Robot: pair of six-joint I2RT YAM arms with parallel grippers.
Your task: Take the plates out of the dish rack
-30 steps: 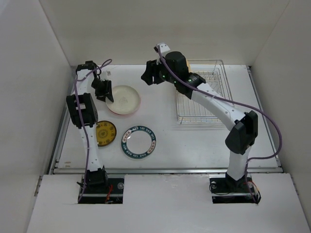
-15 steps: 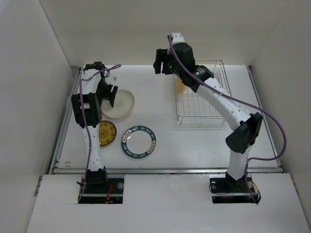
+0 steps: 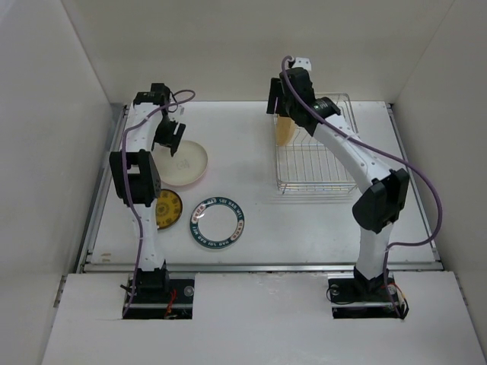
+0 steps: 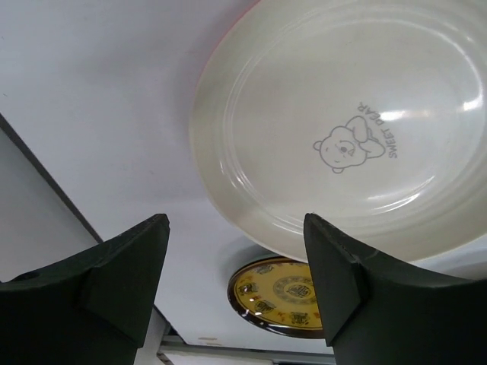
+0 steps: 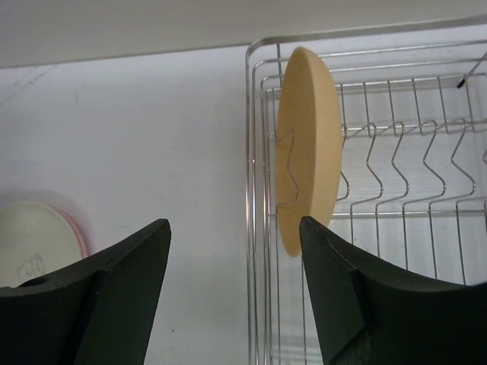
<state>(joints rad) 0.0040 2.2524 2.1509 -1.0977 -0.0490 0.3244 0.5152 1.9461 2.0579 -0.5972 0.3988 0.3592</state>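
Observation:
I will next grab the tan-yellow plate by its top rim (image 3: 284, 121) (image 5: 326, 148) with my right gripper. That leaves the plate's opposite rim free for my left gripper.
The pink plate (image 3: 186, 163) with a cream inside and a bear print (image 4: 350, 129) lies flat on the table at the far left. My left gripper (image 3: 169, 135) hovers open just over its far left rim, and nothing is between the fingers (image 4: 114, 281). A small dark plate with a yellow pattern (image 3: 164, 208) and a white plate with a teal rim (image 3: 217, 222) lie nearer. A tan-yellow plate (image 5: 308, 144) stands on edge at the left end of the dish rack (image 3: 316, 152). My right gripper (image 3: 278, 103) hangs open above that end, empty.
White walls close in the table on the left, back and right. The wire slots of the rack (image 5: 396, 175) to the right of the tan-yellow plate hold nothing. A metal rail (image 3: 259, 265) runs along the table's near edge.
My left gripper opened and let go of the pink plate, which now rests flat. My right arm swung right from over the table's middle to the rack's left end, opening a little wider.

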